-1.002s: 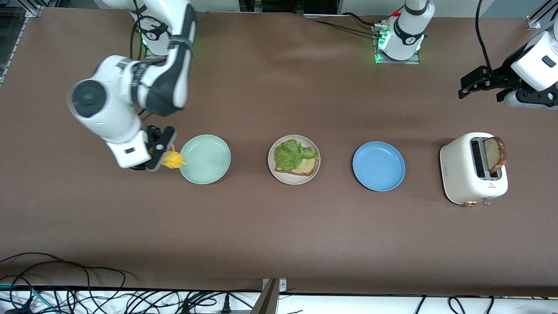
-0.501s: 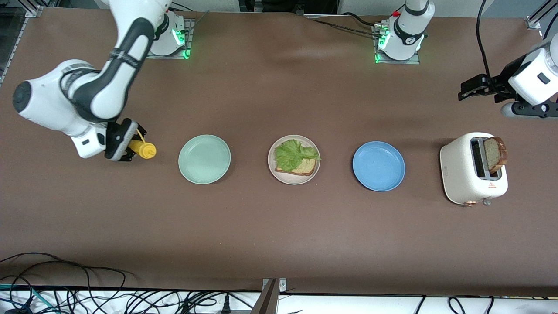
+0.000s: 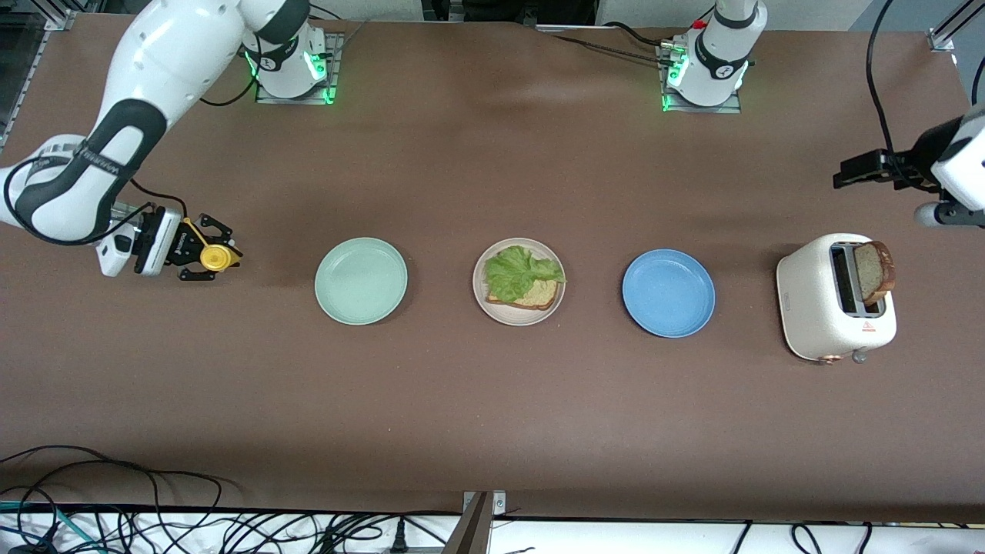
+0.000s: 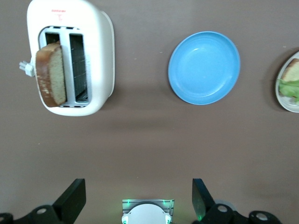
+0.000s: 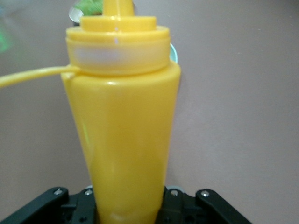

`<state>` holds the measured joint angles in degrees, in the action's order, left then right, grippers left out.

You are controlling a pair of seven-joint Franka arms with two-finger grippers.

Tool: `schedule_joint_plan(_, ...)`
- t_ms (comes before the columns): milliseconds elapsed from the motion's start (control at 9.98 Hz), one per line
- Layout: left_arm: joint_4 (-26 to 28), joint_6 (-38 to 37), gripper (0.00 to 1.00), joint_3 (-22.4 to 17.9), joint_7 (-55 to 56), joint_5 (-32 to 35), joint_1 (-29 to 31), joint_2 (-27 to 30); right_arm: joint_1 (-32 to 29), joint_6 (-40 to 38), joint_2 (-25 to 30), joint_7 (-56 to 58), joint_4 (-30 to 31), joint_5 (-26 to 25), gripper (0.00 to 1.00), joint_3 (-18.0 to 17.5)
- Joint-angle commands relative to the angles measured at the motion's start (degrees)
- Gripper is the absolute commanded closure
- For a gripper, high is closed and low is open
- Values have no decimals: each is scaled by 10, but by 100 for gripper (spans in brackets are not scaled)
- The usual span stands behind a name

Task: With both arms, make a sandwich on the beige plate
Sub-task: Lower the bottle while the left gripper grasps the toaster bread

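I need to reach with my left gripper to the bread slice and grab its top crust (image 3: 884, 262), because the toaster slot (image 3: 846, 281) holds the lower part of the slice.
The beige plate (image 3: 517, 317) in the middle of the row carries one bread slice (image 3: 541, 295) with a ruffled lettuce leaf (image 3: 522, 273) on top. A second bread slice (image 3: 875, 273) stands in the white toaster (image 3: 816, 308). My right gripper (image 3: 208, 258) is shut on a yellow squeeze bottle (image 3: 215, 258), low over the table toward the right arm's end from the mint-green plate (image 3: 361, 280). The bottle (image 5: 124, 140) fills the right wrist view. My left gripper (image 3: 844, 172) hangs open and empty over bare table by the toaster, whose slice (image 4: 50, 74) shows in the left wrist view.
A blue plate (image 3: 668, 293) lies empty between the beige plate and the toaster. The mint-green plate holds nothing. Cables run along the table edge nearest the front camera. The left wrist view takes in the toaster (image 4: 100, 56), the blue plate (image 4: 204, 67) and the beige plate's rim (image 4: 283, 95).
My right arm has swung away from the mint-green plate toward its end of the table, carrying the yellow bottle. My left gripper has drifted slightly toward the table's end, still open.
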<state>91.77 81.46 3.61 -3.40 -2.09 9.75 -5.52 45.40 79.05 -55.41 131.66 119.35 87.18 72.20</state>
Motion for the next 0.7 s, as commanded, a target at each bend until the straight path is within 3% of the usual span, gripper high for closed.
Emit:
schedule_joint_plan(0,-8,20,0,4,-38,60,18,-48,-57,-35,5,57,-9,31,100,-52)
schedule_joint_plan(200,-4,76,0,4,-65,74,35,-78,-65,-35,1,110,-16,51,100,-66)
schedule_joint_plan(601,1,170,0,4,-151,73,87,-158,-129,-41,0,173,-18,57,100,-136)
